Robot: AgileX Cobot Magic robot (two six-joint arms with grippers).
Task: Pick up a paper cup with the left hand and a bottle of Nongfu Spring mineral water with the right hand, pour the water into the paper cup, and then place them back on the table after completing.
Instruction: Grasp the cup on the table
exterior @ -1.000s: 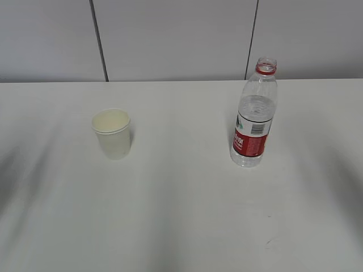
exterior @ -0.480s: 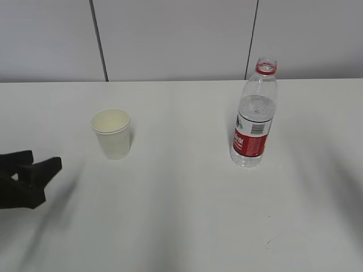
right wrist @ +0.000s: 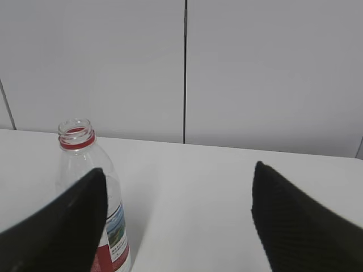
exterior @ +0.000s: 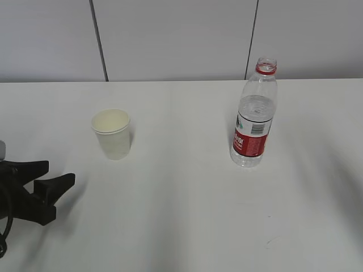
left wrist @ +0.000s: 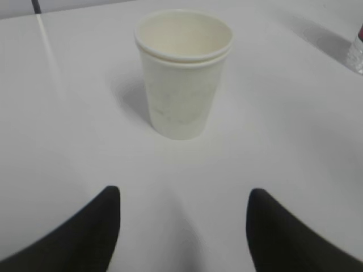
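The paper cup needs to stay steady for the pouring, so my left gripper needs to hold it by its lower side next.
A white paper cup stands upright and empty on the white table, left of centre; it also shows in the left wrist view. An uncapped Nongfu Spring bottle with a red label and clear water stands at the right, and it shows in the right wrist view. My left gripper is open and empty, low at the left edge, short of the cup, with both fingers spread in the left wrist view. My right gripper is open and empty, with the bottle partly behind its left finger; it is out of the exterior view.
A grey panelled wall stands behind the table's far edge. The tabletop between cup and bottle carries only soft shadows.
My left gripper has come into the exterior view from the left edge and moved right and down toward the cup. Cup and bottle have not moved.
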